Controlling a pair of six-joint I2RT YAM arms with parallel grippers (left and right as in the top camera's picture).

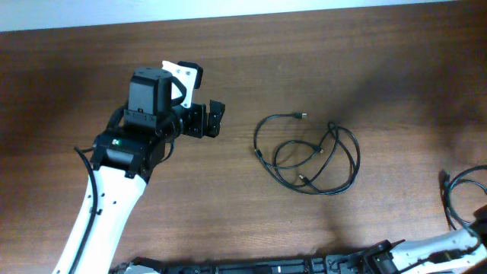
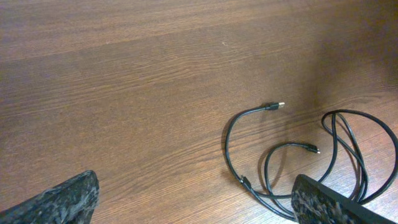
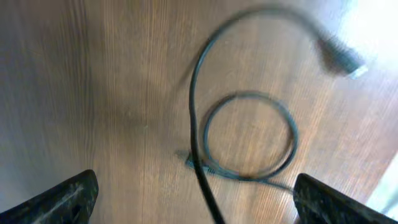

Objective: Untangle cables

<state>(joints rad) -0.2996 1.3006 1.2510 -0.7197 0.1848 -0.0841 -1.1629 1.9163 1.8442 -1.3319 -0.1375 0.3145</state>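
Observation:
The robot's right gripper should reach one black cable (image 1: 358, 155) and grab it along its strand, so its plug ends stay free to slip out and untangle.
A tangle of thin black cables (image 1: 256, 135) with small plug ends lies in loose loops at the middle of the wooden table. It also shows in the left wrist view (image 2: 226, 149), ahead and to the right of the fingers. My left gripper (image 1: 209, 119) (image 2: 194, 186) is open and empty, left of the tangle and apart from it. Another black cable (image 1: 447, 199) lies at the table's right edge. In the right wrist view this cable (image 3: 194, 112), blurred, forms a loop with a plug end. One strand runs between the fingers of my open right gripper (image 3: 194, 186).
The white and black left arm (image 1: 114, 175) reaches in from the lower left. The right arm (image 1: 426, 247) lies along the bottom right edge. A pale wall strip (image 1: 76, 11) borders the table's far side.

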